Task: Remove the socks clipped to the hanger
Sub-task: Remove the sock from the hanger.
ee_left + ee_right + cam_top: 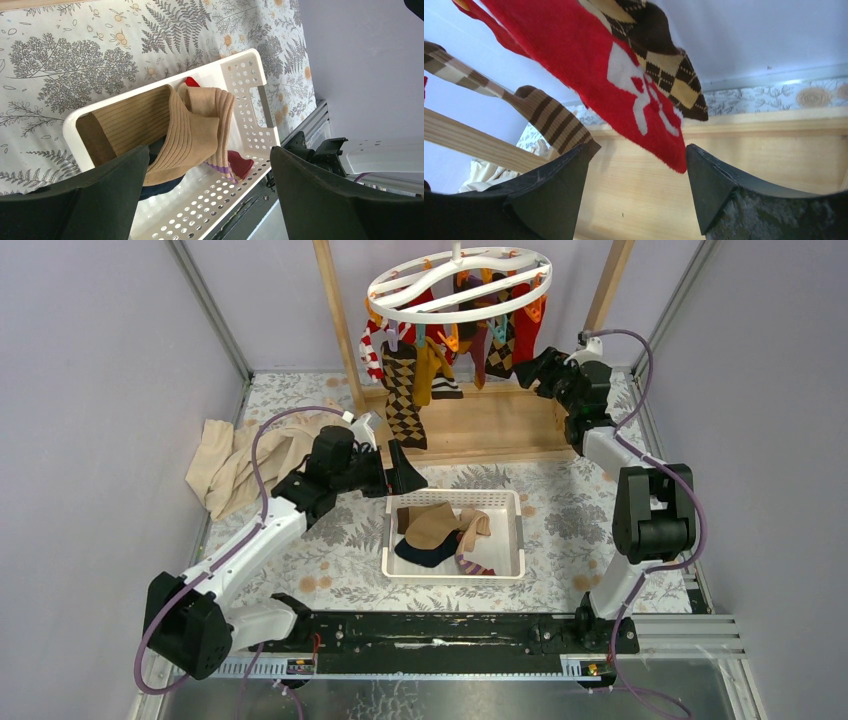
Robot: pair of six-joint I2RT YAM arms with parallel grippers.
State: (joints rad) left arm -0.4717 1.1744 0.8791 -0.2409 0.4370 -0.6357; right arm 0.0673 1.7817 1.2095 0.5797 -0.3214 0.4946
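Observation:
I need to grab the red sock's hanging tip [522, 355] with my right gripper next. Then I can turn the hanger [458, 285] and hand the sock to my left gripper.
The white ring hanger [458, 285] hangs at the back with several socks [404, 400] clipped under it: argyle, red, striped and mustard. My right gripper [522, 368] is raised to the socks on the hanger's right side. In the right wrist view it [636, 160] is open, and the tip of a red sock with a white pattern [624, 75] hangs between the fingers, close to the right one. An argyle sock [669, 75] hangs behind it, and a brown-striped sock [554, 120] ends at the left finger. My left gripper [408, 475] is open and empty over the basket's far left corner.
A white perforated basket [452, 497] in mid-table holds tan, navy and striped socks [190, 135]; its rim [240, 70] lies under my left gripper [210, 165]. A beige cloth [240, 460] lies at the left. The wooden rack's base [490, 425] and posts [335, 310] stand behind.

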